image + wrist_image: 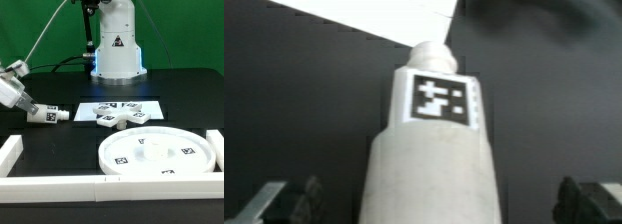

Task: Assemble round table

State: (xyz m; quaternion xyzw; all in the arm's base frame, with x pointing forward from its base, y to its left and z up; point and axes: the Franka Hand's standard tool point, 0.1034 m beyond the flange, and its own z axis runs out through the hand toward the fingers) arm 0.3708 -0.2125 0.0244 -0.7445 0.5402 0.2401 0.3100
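Note:
The leg's narrow tip should stay free to enter the round disc [160, 153], so my gripper will grab the leg by its thick plain end [37, 114].
The short cylindrical leg [48, 115] lies on its side on the black table at the exterior view's left, with a square tag on it. My gripper [27, 106] comes in tilted from the far left and is open, its fingers astride the leg's near end. In the wrist view the leg [434, 120] runs away from my gripper [438, 208], with dark gaps between it and each fingertip [288, 202]. The small cross-shaped foot [121, 119] lies mid-table. The large rimmed round disc [160, 153] lies flat at the front right.
The marker board [120, 105] lies flat behind the cross-shaped foot. White border rails run along the front [60, 184], the left [10, 150] and the right [214, 140]. The robot's base [117, 45] stands at the back.

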